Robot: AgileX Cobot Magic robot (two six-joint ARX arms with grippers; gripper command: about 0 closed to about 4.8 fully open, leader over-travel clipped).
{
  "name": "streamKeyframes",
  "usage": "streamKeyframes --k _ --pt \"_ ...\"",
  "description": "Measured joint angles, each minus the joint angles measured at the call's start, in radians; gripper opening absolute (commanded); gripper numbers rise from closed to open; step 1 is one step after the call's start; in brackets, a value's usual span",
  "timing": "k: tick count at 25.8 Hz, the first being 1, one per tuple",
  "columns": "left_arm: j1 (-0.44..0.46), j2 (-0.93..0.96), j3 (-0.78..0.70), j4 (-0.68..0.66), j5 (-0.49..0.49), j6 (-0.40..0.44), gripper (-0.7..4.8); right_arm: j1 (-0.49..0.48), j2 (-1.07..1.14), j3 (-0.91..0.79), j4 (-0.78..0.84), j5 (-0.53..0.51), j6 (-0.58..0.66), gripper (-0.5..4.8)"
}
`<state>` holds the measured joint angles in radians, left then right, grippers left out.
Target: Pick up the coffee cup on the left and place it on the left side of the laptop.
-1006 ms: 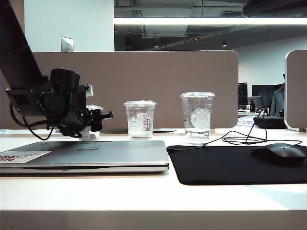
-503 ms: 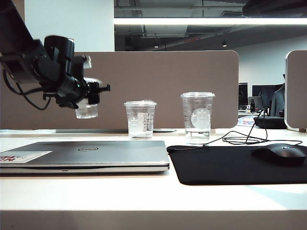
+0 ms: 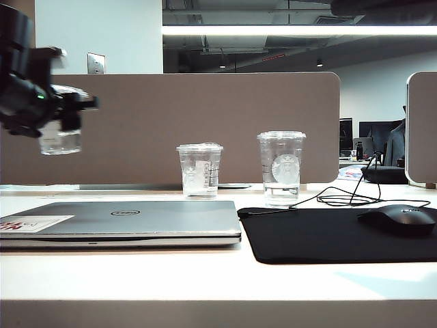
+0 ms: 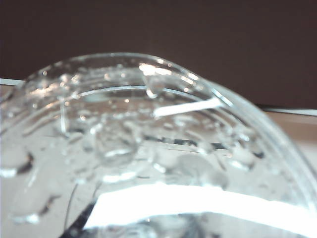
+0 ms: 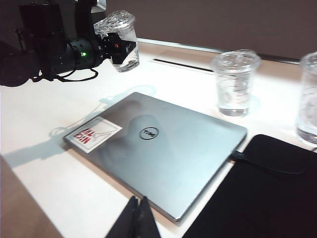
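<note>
The cup's base (image 3: 61, 152) is high above the white tabletop beside the laptop (image 3: 136, 219), so the left gripper should lower the cup before letting go of it.
The coffee cup (image 3: 60, 140), short, clear and lidded, hangs in the air at the far left, well above the table, tilted a little. My left gripper (image 3: 66, 115) is shut on it just under the lid. In the left wrist view the cup's wet clear lid (image 4: 148, 148) fills the picture and hides the fingers. The right wrist view shows the same cup (image 5: 124, 42) held by the left gripper (image 5: 117, 48) beyond the far left corner of the laptop (image 5: 163, 144). The silver laptop (image 3: 136, 219) lies closed. My right gripper (image 5: 138, 201) hovers shut near the laptop's front edge, holding nothing.
Two clear cups (image 3: 199, 169) (image 3: 280, 167), one of them taller, stand behind the laptop and the pad. A black mouse pad (image 3: 334, 232) with a black mouse (image 3: 399, 219) lies to the right of the laptop, a cable (image 3: 341, 198) behind it. A brown partition (image 3: 205, 116) closes the back.
The left arm has lifted the coffee cup off the table behind the laptop and carried it up and to the left. The right gripper has stayed put.
</note>
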<state>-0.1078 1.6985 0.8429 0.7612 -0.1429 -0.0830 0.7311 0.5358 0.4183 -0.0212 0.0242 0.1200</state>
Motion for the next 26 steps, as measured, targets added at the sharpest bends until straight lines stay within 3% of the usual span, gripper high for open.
streamKeyframes --k 11,21,26 --pt "0.122 -0.083 -0.262 0.105 -0.008 -0.001 1.88 0.000 0.000 0.000 0.000 -0.025 0.000 -0.05" --pt "0.226 -0.007 -0.282 0.158 0.100 -0.023 1.88 0.000 0.000 0.000 0.000 -0.025 0.000 -0.05" --pt "0.222 0.069 -0.282 0.215 0.129 -0.026 1.88 0.000 0.000 0.000 0.000 -0.025 0.000 -0.05"
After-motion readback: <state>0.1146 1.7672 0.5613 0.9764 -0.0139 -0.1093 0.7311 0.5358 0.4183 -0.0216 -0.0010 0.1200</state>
